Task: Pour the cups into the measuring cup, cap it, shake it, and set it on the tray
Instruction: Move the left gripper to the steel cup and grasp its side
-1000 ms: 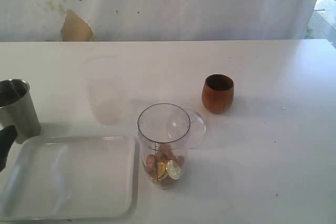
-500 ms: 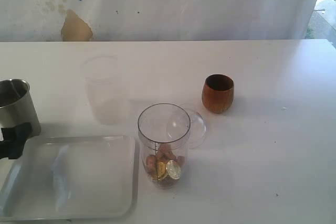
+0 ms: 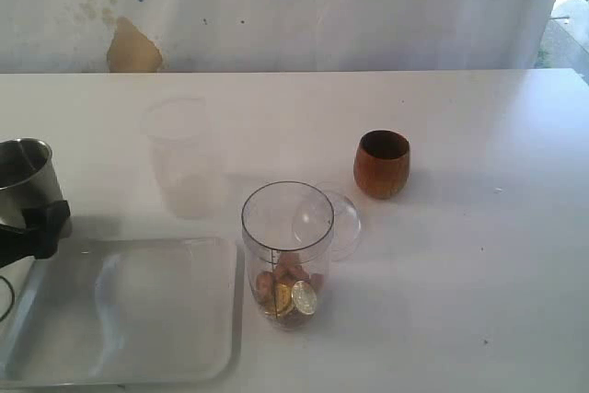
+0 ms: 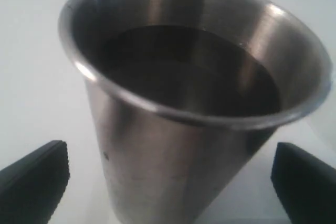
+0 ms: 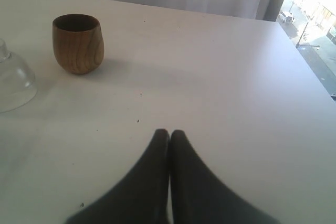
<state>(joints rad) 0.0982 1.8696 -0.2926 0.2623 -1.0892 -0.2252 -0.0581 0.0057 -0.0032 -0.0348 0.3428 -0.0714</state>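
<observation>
My left gripper should next grab the steel tumbler's outer side below its rim [image 3: 35, 192] to pour the tumbler into the measuring cup [image 3: 287, 246].
The steel tumbler [image 3: 28, 181] stands at the table's left edge, just behind the white tray [image 3: 138, 319]. My left gripper [image 3: 41, 227] is open at the tumbler's near side. In the left wrist view the tumbler [image 4: 184, 103] fills the frame between the two spread fingers [image 4: 31, 182], untouched, and its inside looks dark. The measuring cup [image 3: 287, 246] stands right of the tray, open-topped, with gold and brown pieces at its bottom. The wooden cup [image 3: 382, 163] [image 5: 77, 43] stands upright behind it to the right. My right gripper [image 5: 169, 135] is shut and empty over bare table.
A clear domed lid [image 3: 336, 223] [image 5: 13, 80] lies just behind the measuring cup. A frosted unmarked cup [image 3: 181, 158] stands behind the tray. The white table's right edge [image 5: 310, 61] runs beside a window.
My left gripper has come in from the left edge and moved up to the steel tumbler. Everything else has stayed put.
</observation>
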